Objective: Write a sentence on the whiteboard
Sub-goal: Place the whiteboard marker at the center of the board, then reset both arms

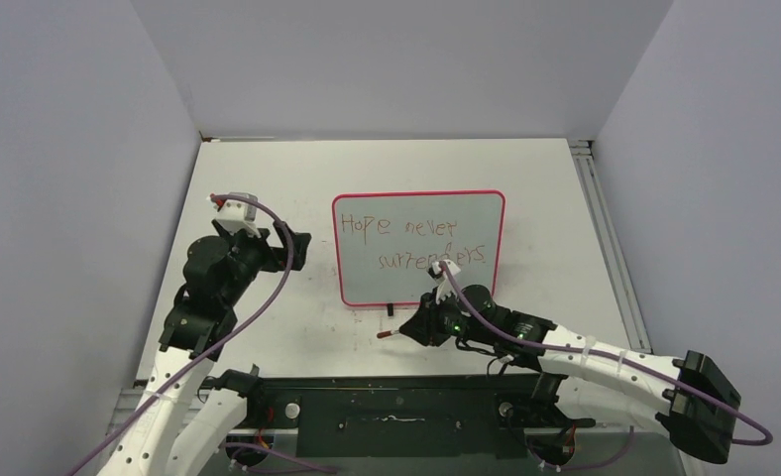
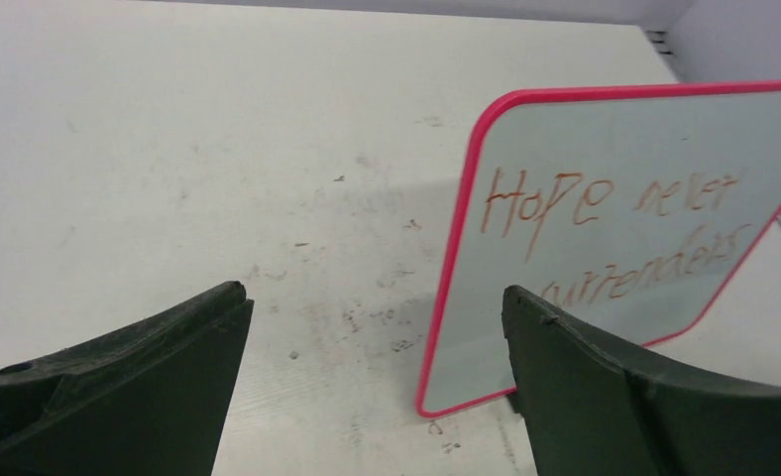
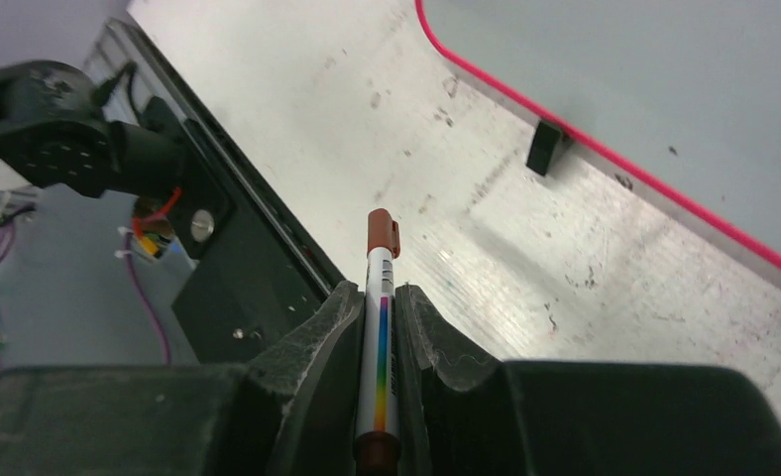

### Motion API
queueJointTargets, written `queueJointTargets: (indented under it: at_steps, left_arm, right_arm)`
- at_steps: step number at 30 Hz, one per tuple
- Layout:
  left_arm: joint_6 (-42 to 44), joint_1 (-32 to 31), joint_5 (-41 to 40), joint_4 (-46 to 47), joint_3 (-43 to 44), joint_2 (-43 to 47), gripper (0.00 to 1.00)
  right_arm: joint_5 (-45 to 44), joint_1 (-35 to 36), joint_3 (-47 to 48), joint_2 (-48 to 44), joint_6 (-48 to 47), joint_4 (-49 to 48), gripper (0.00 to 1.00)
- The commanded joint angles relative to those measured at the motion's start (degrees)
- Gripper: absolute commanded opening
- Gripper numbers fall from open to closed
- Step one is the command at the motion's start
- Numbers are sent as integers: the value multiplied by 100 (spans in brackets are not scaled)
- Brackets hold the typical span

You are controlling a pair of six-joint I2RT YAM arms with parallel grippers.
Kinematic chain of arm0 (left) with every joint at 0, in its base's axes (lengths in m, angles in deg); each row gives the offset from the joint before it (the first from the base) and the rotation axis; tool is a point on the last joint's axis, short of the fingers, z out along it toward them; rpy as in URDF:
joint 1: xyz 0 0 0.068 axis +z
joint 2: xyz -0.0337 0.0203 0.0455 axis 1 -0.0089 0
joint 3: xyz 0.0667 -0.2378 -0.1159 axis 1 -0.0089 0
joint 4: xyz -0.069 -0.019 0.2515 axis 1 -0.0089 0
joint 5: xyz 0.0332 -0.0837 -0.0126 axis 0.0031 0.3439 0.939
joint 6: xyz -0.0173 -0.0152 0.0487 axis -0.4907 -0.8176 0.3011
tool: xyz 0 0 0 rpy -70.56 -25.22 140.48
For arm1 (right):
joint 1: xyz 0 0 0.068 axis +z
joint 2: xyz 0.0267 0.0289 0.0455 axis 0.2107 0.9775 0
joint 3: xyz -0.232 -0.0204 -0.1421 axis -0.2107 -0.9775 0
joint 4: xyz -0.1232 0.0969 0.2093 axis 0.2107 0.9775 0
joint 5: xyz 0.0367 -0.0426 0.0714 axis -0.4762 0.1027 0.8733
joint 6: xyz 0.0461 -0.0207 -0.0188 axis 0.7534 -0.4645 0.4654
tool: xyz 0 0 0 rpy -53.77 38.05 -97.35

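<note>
My right gripper should keep holding the marker and first lower it about 6 cm and move it about 2 cm to the right before letting go. The brown end of the white marker (image 3: 383, 263) is hanging above the table, so the marker would fall if I opened now.
The whiteboard (image 1: 418, 288) with its pink-red frame stands upright mid-table on small black feet (image 3: 543, 147). The sentence (image 1: 411, 243) in shaky reddish-brown letters reads "Hope never surrenders" over two lines, also legible in the left wrist view (image 2: 605, 213). My left gripper (image 1: 297, 248) is open just left of the board's left edge (image 2: 446, 297), its jaws (image 2: 375, 293) wide apart and holding nothing. My right gripper (image 1: 411, 327) sits low in front of the board's bottom edge, shut on a white marker (image 3: 383, 263) with a rainbow stripe and a brown end pointing outward.
The table top (image 1: 268, 169) carries faint marker smudges near the board. A black base rail (image 1: 396, 412) runs along the near edge, and a metal rail (image 1: 605, 228) along the right side. Grey walls close in the back and both sides.
</note>
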Motion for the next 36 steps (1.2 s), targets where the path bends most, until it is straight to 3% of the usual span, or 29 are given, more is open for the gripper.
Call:
queueJointTargets:
  at_steps: [1, 9, 12, 29, 32, 36]
  left_arm:
    - [498, 64, -914, 53, -295, 152, 97]
    - [482, 101, -799, 114, -337, 133, 97]
    - [467, 109, -785, 94, -326, 136, 98]
    - [290, 309, -734, 226, -375, 225, 96]
    - [289, 325, -834, 228, -362, 229, 96]
    - [214, 345, -1182, 197, -323, 243, 96]
  right_arm:
    - [-693, 121, -153, 297, 169, -140, 7]
    - [-695, -5, -300, 683, 461, 41, 12]
    - [-934, -46, -238, 771, 533, 443, 18]
    - [-2096, -247, 1182, 232, -206, 2372, 97]
    - [-2178, -610, 1657, 77, -602, 2550, 90]
    - [-1950, -1424, 2347, 64, -1197, 2465, 90]
